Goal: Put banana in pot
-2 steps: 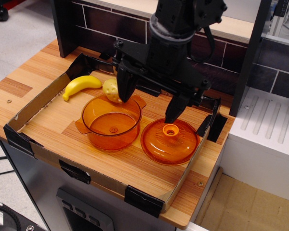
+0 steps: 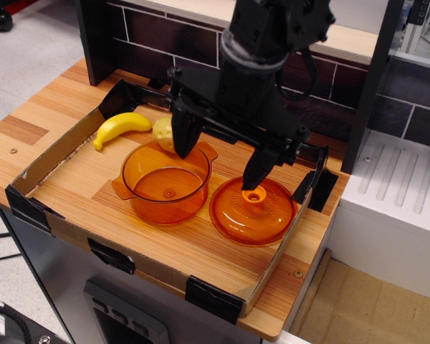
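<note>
I should next take hold of the banana by its curved middle [image 2: 122,126] with my gripper, so that I can put the yellow banana in the pot [image 2: 165,182].
The yellow banana [image 2: 120,127] lies at the back left of the cardboard-edged tray. The transparent orange pot [image 2: 165,182] stands empty in the tray's middle, with small side handles. My black gripper [image 2: 220,166] hangs open above the gap between the pot and the lid. Its left finger [image 2: 183,136] is over the pot's far rim. Its right finger [image 2: 259,168] is just above the lid's knob. It holds nothing and is to the right of the banana.
An orange domed lid [image 2: 251,211] with a knob lies right of the pot. A pale yellow toy cheese with holes [image 2: 163,128] sits behind the pot, partly hidden by my finger. Low cardboard walls [image 2: 56,149] ring the tray. A dark brick wall [image 2: 158,32] stands behind.
My gripper has shifted slightly down and to the left, its right fingertip now closer to the lid's knob. The banana, pot and lid have not moved.
</note>
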Available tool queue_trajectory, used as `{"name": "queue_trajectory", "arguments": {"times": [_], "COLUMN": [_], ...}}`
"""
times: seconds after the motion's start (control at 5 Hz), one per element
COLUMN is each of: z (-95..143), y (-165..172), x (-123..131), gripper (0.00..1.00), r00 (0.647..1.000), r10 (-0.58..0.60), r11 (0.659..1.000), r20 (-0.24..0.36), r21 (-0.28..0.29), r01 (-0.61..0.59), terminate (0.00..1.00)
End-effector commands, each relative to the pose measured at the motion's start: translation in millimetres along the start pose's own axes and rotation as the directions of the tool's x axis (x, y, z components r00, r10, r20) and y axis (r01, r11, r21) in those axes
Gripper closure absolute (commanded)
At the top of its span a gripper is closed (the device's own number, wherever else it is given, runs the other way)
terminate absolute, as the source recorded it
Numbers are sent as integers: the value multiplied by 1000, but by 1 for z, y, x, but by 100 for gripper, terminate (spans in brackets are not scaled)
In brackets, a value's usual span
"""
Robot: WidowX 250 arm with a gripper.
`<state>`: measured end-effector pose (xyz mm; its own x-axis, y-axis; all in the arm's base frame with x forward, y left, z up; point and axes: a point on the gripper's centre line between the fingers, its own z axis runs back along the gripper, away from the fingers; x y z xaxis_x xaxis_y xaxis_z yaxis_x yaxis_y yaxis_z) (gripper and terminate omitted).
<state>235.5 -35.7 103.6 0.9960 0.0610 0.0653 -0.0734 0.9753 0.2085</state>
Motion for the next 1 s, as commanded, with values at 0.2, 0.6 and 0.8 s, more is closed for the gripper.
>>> {"name": "queue_trajectory", "arguments": {"times": [0.2,0.6,0.8], "z": [17,-5,-27], "y": [80,131,147], "x": [58,85,92], "gripper": [0,0,0], "r00": [965,884,873], "r10": [-260,-467,-484], "r11": [961,862,858], "r20": [23,32,52], "r21": [-90,-206,-169], "r01": [261,463,485], "terminate": [0,0,0]}}
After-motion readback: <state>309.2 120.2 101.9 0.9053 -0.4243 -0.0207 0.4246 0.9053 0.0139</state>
